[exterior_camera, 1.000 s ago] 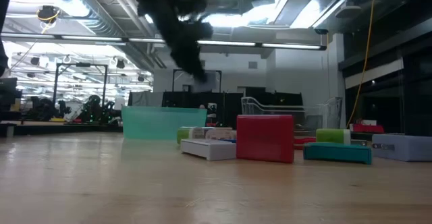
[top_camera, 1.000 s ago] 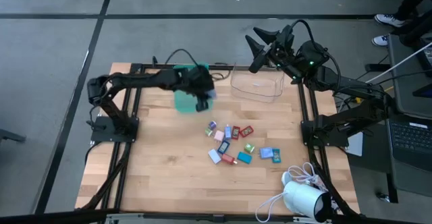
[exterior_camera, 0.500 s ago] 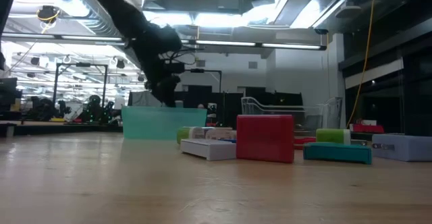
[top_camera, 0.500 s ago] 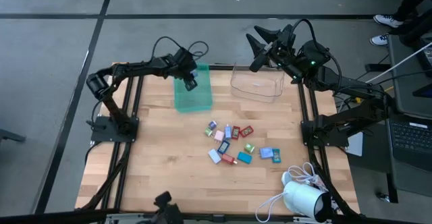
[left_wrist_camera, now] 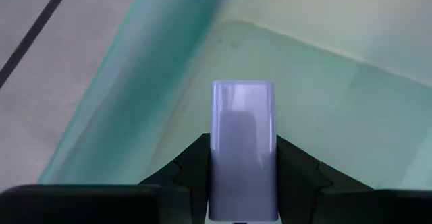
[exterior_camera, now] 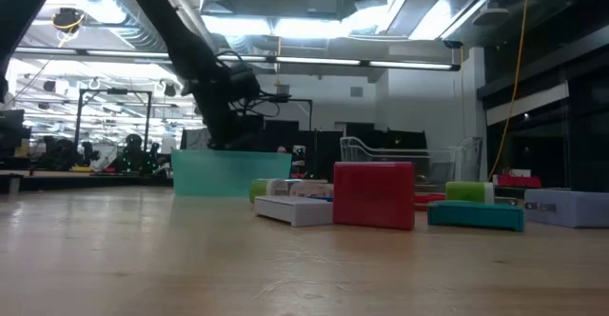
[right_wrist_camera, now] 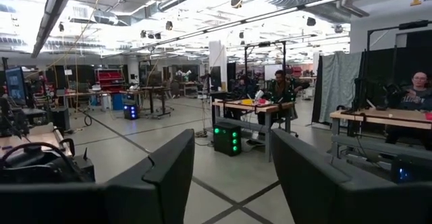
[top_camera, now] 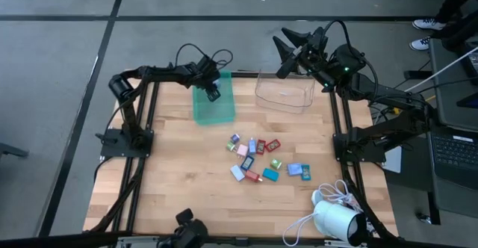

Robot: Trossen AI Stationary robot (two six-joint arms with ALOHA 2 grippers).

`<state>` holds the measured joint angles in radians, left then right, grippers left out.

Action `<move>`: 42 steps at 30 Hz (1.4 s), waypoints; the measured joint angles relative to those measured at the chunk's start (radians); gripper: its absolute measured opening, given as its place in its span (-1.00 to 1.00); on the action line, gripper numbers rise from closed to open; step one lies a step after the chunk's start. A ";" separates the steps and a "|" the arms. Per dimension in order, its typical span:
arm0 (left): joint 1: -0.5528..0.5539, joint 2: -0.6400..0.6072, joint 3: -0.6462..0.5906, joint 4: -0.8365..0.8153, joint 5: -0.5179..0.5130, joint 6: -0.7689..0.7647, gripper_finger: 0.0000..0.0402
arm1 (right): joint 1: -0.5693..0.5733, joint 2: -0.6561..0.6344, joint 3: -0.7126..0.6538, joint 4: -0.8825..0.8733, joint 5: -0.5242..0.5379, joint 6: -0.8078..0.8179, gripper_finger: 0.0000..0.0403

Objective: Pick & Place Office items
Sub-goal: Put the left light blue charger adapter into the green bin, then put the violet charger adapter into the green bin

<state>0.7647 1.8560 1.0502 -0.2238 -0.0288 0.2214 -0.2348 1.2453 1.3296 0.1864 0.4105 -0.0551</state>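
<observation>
I need to release the lavender piece from my left gripper, since the piece is low over the teal tray's bottom and would rest in the tray [top_camera: 216, 112].
My left gripper [top_camera: 213, 93] is over the teal tray [top_camera: 216, 112] at the table's far left, shut on a lavender flat piece [left_wrist_camera: 243, 116]. In the low view its fingertips dip behind the tray's near wall [exterior_camera: 228, 175]. The other office items [top_camera: 261, 158] lie flat on the wood in a loose cluster right of the table's middle; a red one [exterior_camera: 374, 195] stands nearest the low camera. My right gripper [top_camera: 286, 50] stays raised beyond the far edge, above the clear bin [top_camera: 284, 97]. It is open with nothing between its fingers [right_wrist_camera: 169, 177]. My left gripper pinches the lavender piece by its two long sides [left_wrist_camera: 214, 160] between its two fingers [left_wrist_camera: 192, 160]. The fingers slant down from the table's left and lie along the piece. Its free end sticks out past the fingertips over the tray's floor [left_wrist_camera: 324, 82]; I cannot tell whether it touches.
A white camera-like device [top_camera: 332, 219] with cables sits at the near right corner. The black frame rails [top_camera: 142, 136] run along the table's left and right sides. Bare wood [top_camera: 179, 181] spreads over the near left.
My left gripper has swung toward the table's far edge and gone down, from high above the tray to between its walls. It has stayed shut on the lavender piece.
</observation>
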 joint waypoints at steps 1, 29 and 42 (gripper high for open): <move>0.000 0.004 0.000 0.000 0.000 0.000 -0.41 | 0.000 0.000 0.000 0.000 0.000 0.000 0.00; -0.181 -0.205 0.301 -0.354 0.359 -0.088 0.29 | -0.029 0.000 0.000 0.015 -0.019 -0.009 0.00; -0.559 -0.096 0.282 -0.505 0.269 0.303 0.30 | -0.055 0.000 0.000 0.006 -0.123 -0.007 0.00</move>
<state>0.2061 1.7601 1.3322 -0.7287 0.2405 0.5245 -0.2897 1.2453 1.3296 0.1921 0.2880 -0.0624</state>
